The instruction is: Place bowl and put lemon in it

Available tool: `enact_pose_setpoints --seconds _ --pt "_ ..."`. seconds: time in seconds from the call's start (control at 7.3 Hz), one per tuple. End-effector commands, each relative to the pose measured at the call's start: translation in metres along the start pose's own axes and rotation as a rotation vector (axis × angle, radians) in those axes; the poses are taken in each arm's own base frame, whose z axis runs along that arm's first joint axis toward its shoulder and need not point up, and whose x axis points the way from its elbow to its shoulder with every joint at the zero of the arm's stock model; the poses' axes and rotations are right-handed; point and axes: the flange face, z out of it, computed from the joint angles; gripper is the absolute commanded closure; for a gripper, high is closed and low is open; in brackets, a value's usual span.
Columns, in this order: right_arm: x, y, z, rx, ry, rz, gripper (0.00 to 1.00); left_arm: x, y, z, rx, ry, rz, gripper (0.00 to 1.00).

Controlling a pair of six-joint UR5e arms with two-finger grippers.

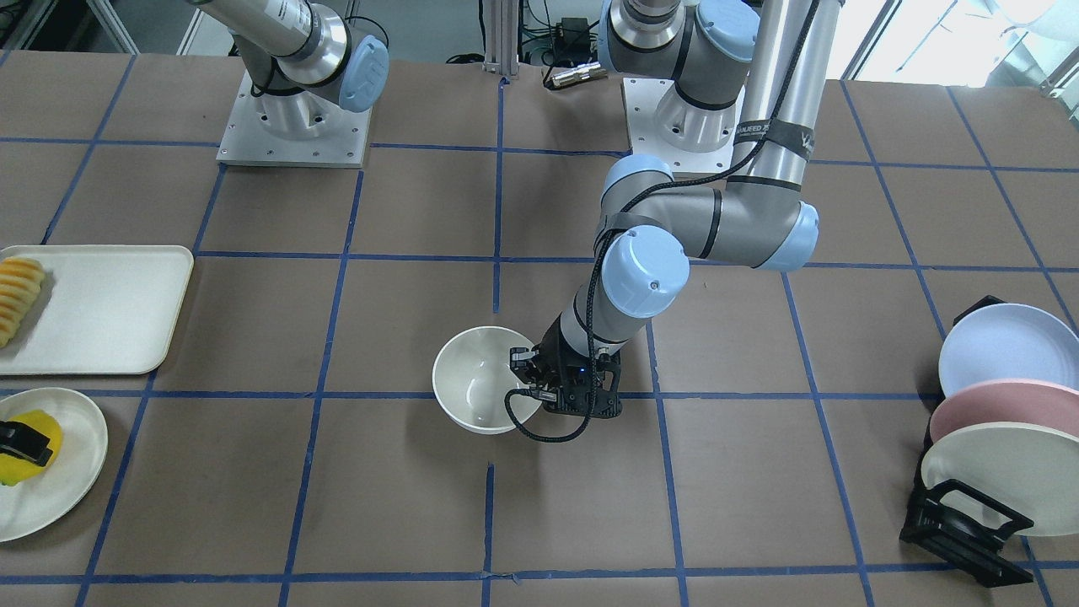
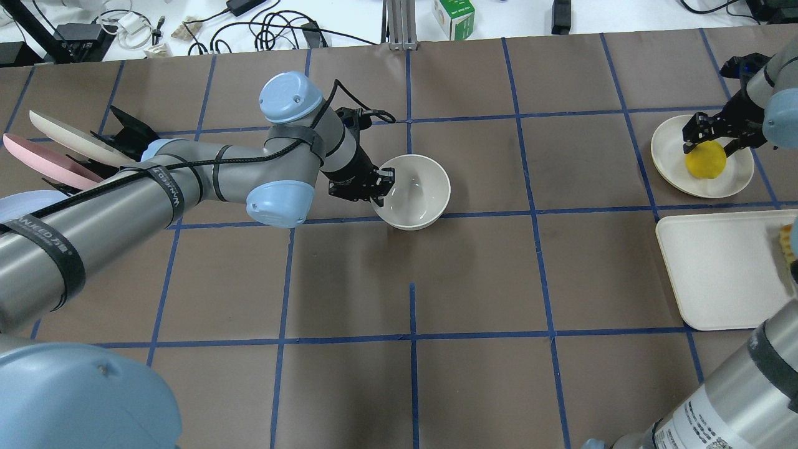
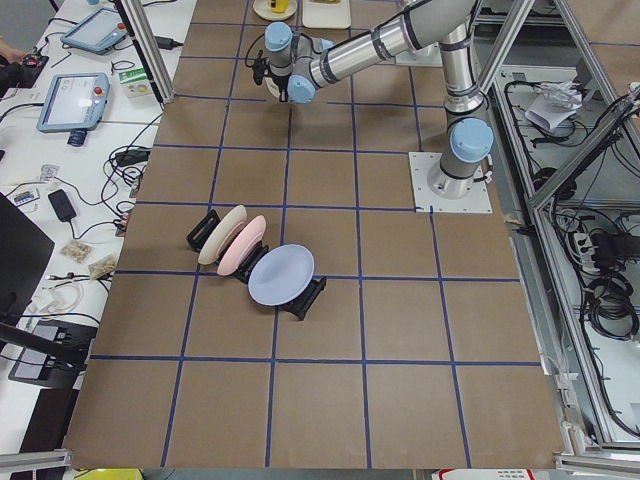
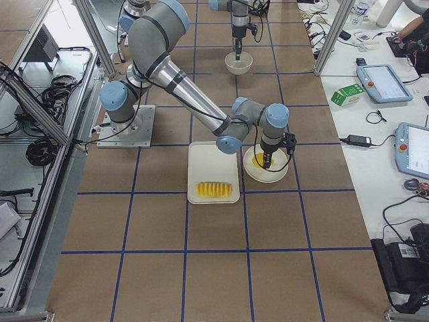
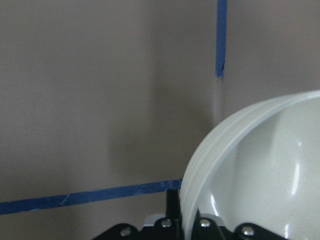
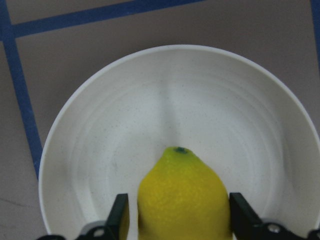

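Note:
The yellow lemon needs to go in the bowl (image 1: 476,384), so my right gripper should next grab it around its plump middle (image 1: 30,450).
The off-white bowl (image 1: 476,384) stands upright near the table's middle; it also shows in the overhead view (image 2: 414,190). My left gripper (image 1: 524,371) is shut on its rim, one finger inside and one outside, as the left wrist view shows (image 5: 260,170). The yellow lemon (image 2: 706,159) lies on a round off-white plate (image 2: 735,178) at the table's right end. My right gripper (image 2: 707,140) is down over it, open. Its fingers stand on either side of the lemon (image 6: 182,200), with a thin gap at one side.
A white rectangular tray (image 2: 711,274) with a ridged bread roll (image 1: 18,295) lies beside the lemon's plate (image 1: 59,497). A black rack with several upright plates (image 1: 995,421) stands at the table's other end. Brown table with blue tape lines.

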Motion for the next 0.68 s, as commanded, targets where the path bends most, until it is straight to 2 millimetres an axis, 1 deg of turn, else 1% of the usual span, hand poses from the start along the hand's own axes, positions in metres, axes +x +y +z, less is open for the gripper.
enact_pose_setpoints --seconds 0.0,0.14,0.27,0.41,0.55 --pt "-0.002 0.003 -0.028 0.021 0.006 0.0 1.0 -0.007 -0.003 0.005 0.029 -0.081 0.002 0.01" --pt "-0.008 0.008 -0.044 0.012 0.002 0.005 1.0 -0.009 -0.01 -0.005 0.074 -0.125 0.023 0.0" --pt "-0.018 0.014 -0.074 0.017 0.003 0.021 1.0 -0.007 -0.01 -0.022 0.091 -0.125 0.012 0.0" --pt "-0.05 0.029 -0.132 0.03 0.015 -0.008 1.0 0.0 -0.012 -0.046 0.089 -0.112 0.01 0.0" --pt "-0.081 0.048 -0.18 0.021 0.02 0.009 1.0 0.01 -0.014 -0.098 0.076 -0.12 0.014 0.0"
